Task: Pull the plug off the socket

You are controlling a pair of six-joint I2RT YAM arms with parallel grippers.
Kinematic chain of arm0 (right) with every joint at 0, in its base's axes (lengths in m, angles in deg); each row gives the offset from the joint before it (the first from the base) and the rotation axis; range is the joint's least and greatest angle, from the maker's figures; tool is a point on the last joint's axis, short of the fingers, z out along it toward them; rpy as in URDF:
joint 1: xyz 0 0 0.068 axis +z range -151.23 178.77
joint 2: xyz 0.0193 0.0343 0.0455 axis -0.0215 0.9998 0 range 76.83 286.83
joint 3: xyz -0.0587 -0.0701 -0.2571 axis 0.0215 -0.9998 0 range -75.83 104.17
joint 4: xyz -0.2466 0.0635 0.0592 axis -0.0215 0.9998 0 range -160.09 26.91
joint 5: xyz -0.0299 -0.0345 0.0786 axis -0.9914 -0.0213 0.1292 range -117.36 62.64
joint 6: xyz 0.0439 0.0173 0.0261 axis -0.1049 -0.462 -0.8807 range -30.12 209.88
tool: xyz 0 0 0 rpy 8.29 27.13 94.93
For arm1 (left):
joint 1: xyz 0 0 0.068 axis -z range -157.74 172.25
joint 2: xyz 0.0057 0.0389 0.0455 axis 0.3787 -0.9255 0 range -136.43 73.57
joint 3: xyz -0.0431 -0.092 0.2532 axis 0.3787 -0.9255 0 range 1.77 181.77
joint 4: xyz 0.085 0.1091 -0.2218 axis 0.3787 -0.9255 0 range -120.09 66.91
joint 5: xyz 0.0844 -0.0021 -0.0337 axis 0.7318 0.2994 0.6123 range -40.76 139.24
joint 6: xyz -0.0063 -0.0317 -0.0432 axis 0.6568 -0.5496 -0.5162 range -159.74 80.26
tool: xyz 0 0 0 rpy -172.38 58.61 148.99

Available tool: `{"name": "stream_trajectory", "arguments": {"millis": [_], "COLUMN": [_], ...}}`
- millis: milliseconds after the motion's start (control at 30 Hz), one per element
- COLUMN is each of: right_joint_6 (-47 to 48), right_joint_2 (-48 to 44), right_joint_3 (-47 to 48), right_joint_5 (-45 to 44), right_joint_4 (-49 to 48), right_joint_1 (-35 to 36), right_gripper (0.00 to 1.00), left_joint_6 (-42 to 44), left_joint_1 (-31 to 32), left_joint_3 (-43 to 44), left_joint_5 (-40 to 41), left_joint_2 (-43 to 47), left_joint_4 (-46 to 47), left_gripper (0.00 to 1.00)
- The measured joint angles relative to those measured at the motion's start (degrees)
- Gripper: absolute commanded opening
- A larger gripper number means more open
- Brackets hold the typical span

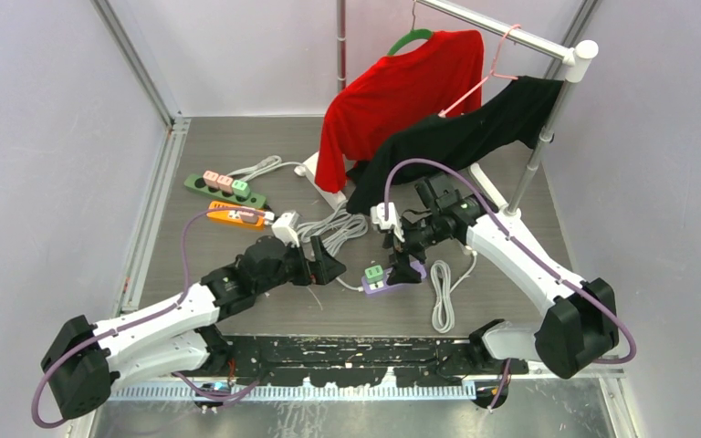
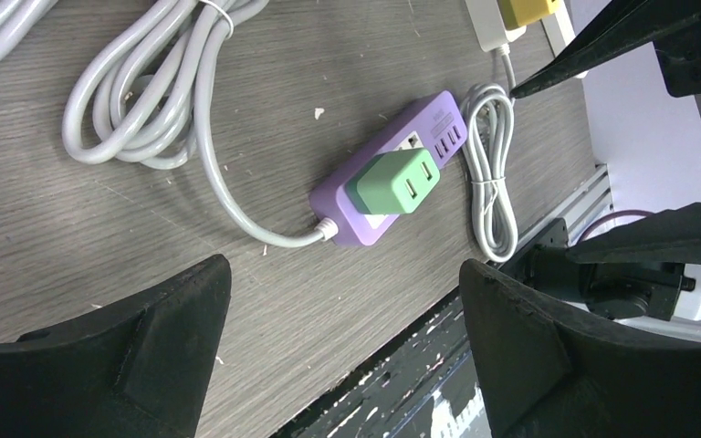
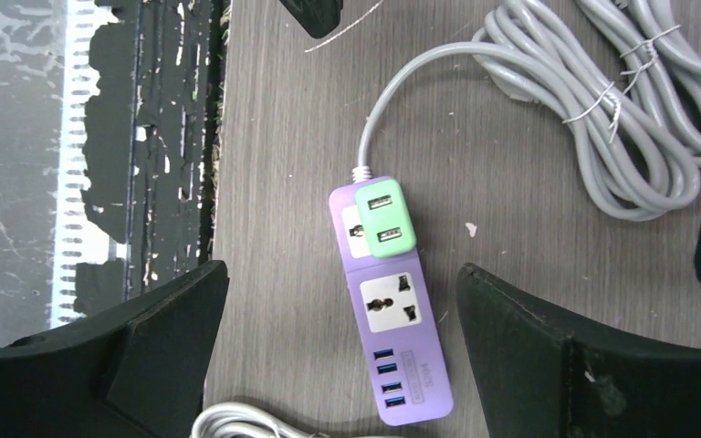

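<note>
I should pull the plug off the socket, so my right gripper needs to grab the green plug (image 1: 374, 273) across its long sides and leave the power strip free.
A purple power strip (image 1: 381, 284) lies flat near the table's front edge with a green plug (image 1: 374, 273) seated in its cord-end socket. It shows in the left wrist view (image 2: 420, 137) with the plug (image 2: 394, 182), and in the right wrist view (image 3: 402, 365) with the plug (image 3: 383, 219). My left gripper (image 1: 329, 270) is open and empty, left of the strip. My right gripper (image 1: 408, 266) is open and empty, hovering just above the strip's far end, its jaws on either side of the strip in its wrist view.
Bundled grey cords (image 1: 333, 233) lie behind the strip, and a white coiled cord (image 1: 442, 297) lies to its right. A green strip (image 1: 224, 189) and an orange strip (image 1: 235, 215) sit at the left. A clothes rack (image 1: 548, 119) with red and black shirts stands behind.
</note>
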Motion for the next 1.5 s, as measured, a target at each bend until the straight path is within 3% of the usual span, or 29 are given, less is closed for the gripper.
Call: {"name": "stream_trajectory", "arguments": {"millis": [233, 367, 500, 733, 867, 1100, 1267, 1333, 1500], "right_joint_6": [-1.4, -1.7, -1.6, -2.3, -2.8, -3.9, -8.9, -12.2, -23.3], "right_joint_2": [0.2, 1.7, 4.5, 9.1, 10.7, 11.0, 11.1, 11.0, 10.1], "right_joint_3": [-1.9, -3.2, -4.4, -5.3, -5.3, -5.3, -4.9, -4.7, -4.7], "right_joint_5": [-4.1, -8.5, -11.5, -17.6, -20.2, -21.6, -17.5, -15.3, -10.1], "right_joint_4": [-5.5, -8.5, -10.4, -13.2, -14.2, -15.0, -15.1, -15.6, -19.1], "right_joint_1": [0.5, 2.9, 7.6, 13.7, 14.7, 14.9, 11.2, 5.9, -0.4], "right_gripper": [0.99, 0.94, 0.87, 0.66, 0.44, 0.15, 0.05, 0.01, 0.01], "left_joint_6": [-0.8, -1.0, -1.3, -2.8, -3.1, -4.1, -5.7, -7.5, -14.1], "left_joint_1": [-0.2, -0.2, -0.2, -0.3, -0.3, -0.3, -0.3, -0.3, -0.3], "left_joint_3": [-2.4, -3.3, -3.4, -3.4, -3.4, -4.2, -6.3, -7.8, -12.9], "left_joint_5": [1.8, 3.9, 5.1, 5.3, 5.1, 4.3, 2.5, 2.0, 1.6], "left_joint_2": [0.0, 0.0, -0.6, -5.4, -6.9, -7.8, -7.9, -7.9, -8.1], "left_joint_4": [1.7, 1.9, 2.3, 4.0, 5.0, 7.6, 11.4, 13.9, 22.8], "left_gripper": [0.88, 0.88, 0.8, 0.77, 0.74, 0.75, 0.86, 0.91, 0.9]}}
